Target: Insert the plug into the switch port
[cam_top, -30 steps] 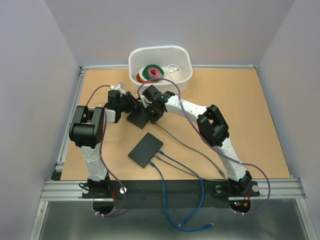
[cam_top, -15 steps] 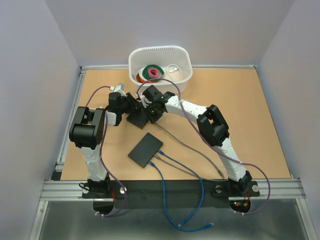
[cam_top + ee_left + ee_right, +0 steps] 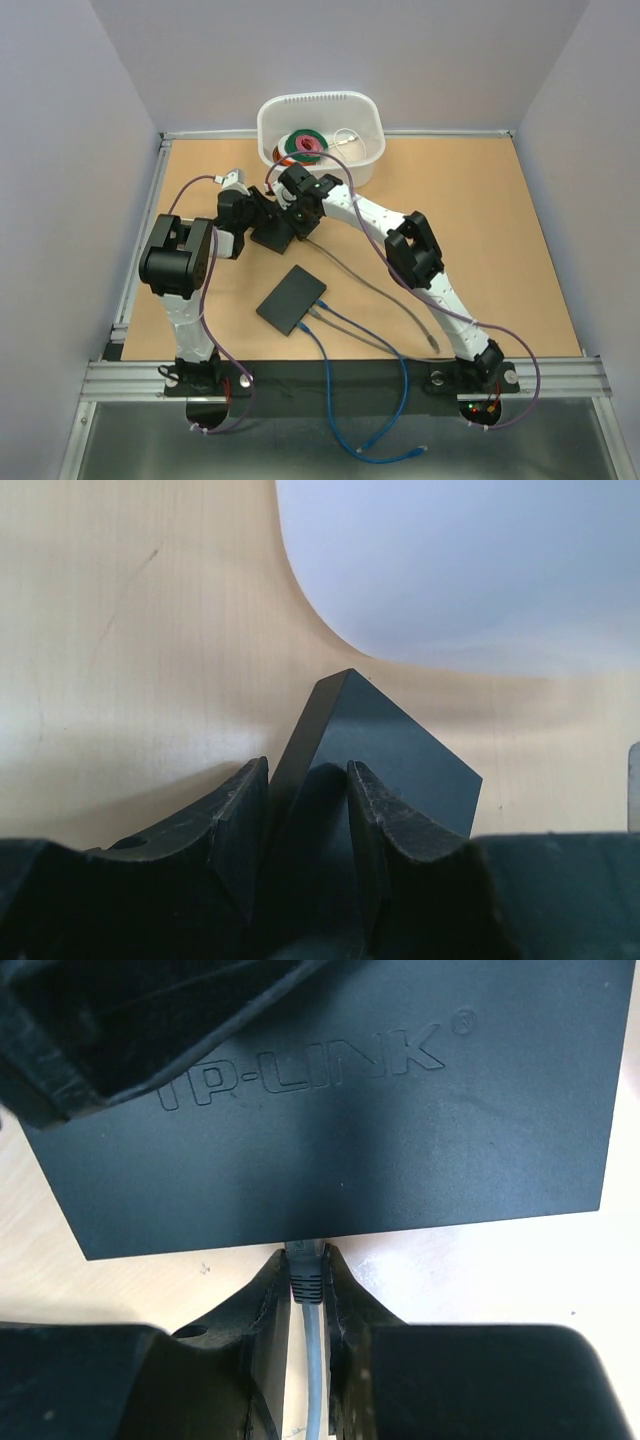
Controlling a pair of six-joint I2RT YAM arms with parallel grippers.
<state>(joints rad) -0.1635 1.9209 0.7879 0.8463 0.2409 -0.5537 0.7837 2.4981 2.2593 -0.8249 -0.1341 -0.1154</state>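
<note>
I should open my right gripper, because only the rear part of the grey plug shows and the plug's tip is hidden at the switch's near edge.
A black TP-LINK switch (image 3: 340, 1110) (image 3: 272, 236) lies on the wooden table; from above it shows between the two grippers. My left gripper (image 3: 308, 780) is shut on one corner of the switch (image 3: 390, 750). My right gripper (image 3: 306, 1265) is shut on a grey plug (image 3: 305, 1272) with its grey cable (image 3: 312, 1380) trailing back between the fingers. The plug's tip meets the switch's near edge; the port itself is hidden. In the top view the right gripper (image 3: 300, 213) is beside the left gripper (image 3: 262, 212).
A second black switch (image 3: 291, 299) with blue cables (image 3: 345, 400) plugged in lies nearer the bases. A white tub (image 3: 320, 135) with coloured cable coils stands at the back. The grey cable (image 3: 385, 300) runs across the table toward the right base.
Both grippers and the held switch have shifted slightly toward the back left. The right arm's elbow has moved left with it.
</note>
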